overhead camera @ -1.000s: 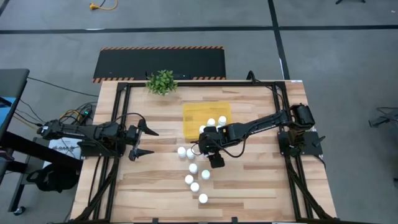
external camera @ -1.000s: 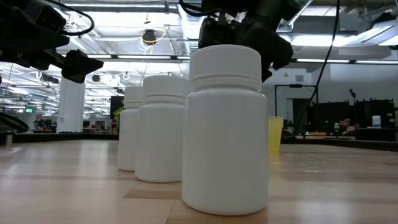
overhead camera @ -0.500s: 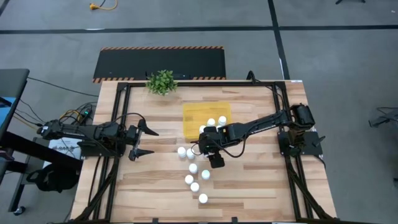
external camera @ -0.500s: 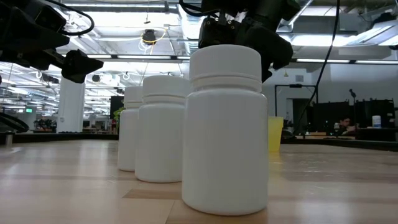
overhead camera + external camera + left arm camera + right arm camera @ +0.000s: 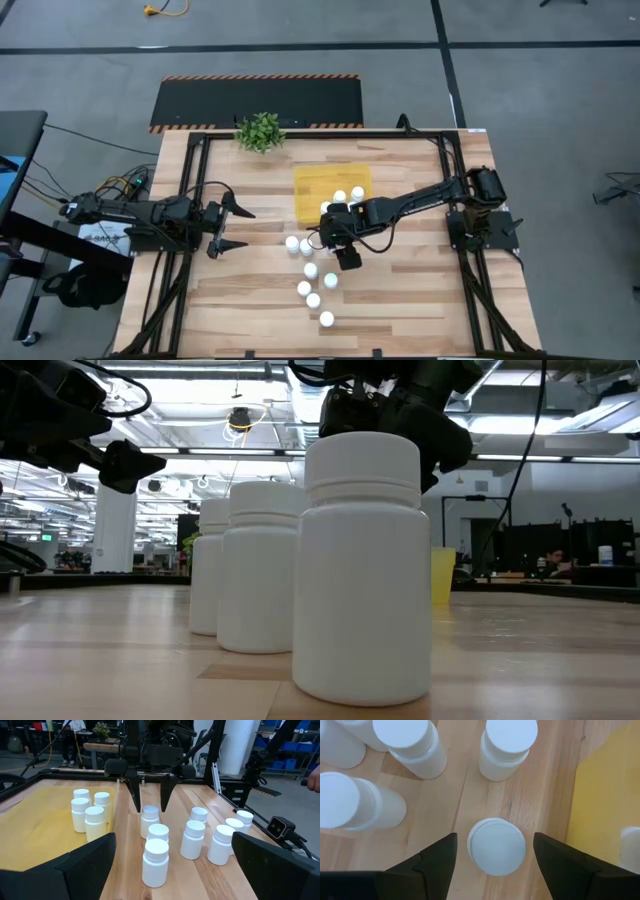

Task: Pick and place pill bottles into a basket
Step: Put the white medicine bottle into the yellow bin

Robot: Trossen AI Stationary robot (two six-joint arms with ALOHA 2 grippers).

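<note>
My right gripper's fingers reach down beside the bottle's white cap (image 5: 498,847). They would hold the bottle if I closed them now.
The yellow tray (image 5: 320,183) lies at the table's far middle with four white pill bottles (image 5: 86,815) standing in it. Several more bottles (image 5: 311,270) stand on the wood near it. My right gripper (image 5: 496,851) points down, open, its fingers either side of one upright bottle (image 5: 497,846) just beside the tray's near edge, with gaps showing on both sides. That bottle also shows in the left wrist view (image 5: 150,818) between the right fingers. My left gripper (image 5: 248,228) is open and empty, level above the table's left part.
Three bottles (image 5: 412,742) stand close around the one between my right fingers. A line of bottles (image 5: 313,300) runs toward the near edge. A small potted plant (image 5: 260,131) stands at the far edge. Bare wood lies at the table's right and near left.
</note>
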